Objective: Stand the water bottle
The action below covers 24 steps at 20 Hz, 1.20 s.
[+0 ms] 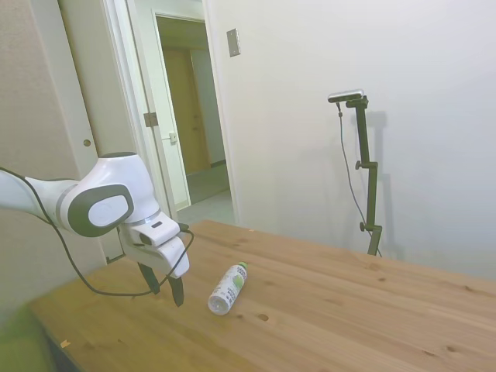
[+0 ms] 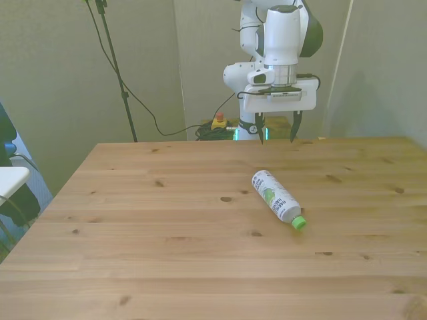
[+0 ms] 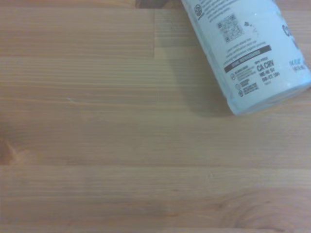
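My gripper grabs the water bottle by its green cap next, which leaves the water bottle's base free to stand on the tabletop.
The water bottle lies on its side on the wooden table, a slim clear bottle with a white label and a green cap. In the front view the water bottle points its cap toward the camera and the front view's right. My gripper hangs open above the table behind the bottle's base, holding nothing. From the side, the gripper is a short way left of the bottle and apart from it. The wrist view shows only the labelled lower end of the water bottle.
An open doorway and a white wall lie beyond the table in the side view. The table's far edge runs just below my gripper in the front view. Cables hang behind the table.
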Each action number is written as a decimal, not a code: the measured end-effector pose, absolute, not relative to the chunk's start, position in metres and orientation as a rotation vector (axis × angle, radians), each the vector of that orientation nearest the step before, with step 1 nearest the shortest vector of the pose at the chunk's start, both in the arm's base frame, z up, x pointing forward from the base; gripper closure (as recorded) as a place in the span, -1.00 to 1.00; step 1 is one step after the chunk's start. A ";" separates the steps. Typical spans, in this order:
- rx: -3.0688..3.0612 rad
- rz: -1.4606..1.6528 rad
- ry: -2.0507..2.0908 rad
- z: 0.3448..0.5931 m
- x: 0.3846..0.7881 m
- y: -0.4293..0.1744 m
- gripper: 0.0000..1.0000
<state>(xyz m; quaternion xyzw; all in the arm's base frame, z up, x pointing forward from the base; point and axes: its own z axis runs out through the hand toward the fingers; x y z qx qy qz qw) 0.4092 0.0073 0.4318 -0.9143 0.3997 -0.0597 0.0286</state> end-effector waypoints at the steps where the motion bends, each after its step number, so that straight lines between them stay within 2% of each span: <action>1: -2.821 -0.183 1.234 0.431 0.409 0.007 -1.00; 9: -2.848 -0.255 1.244 0.443 0.435 -0.010 -1.00; 16: -2.862 -0.345 1.250 0.459 0.505 -0.029 -1.00; 24: -2.870 -0.480 1.216 0.454 0.590 -0.034 -1.00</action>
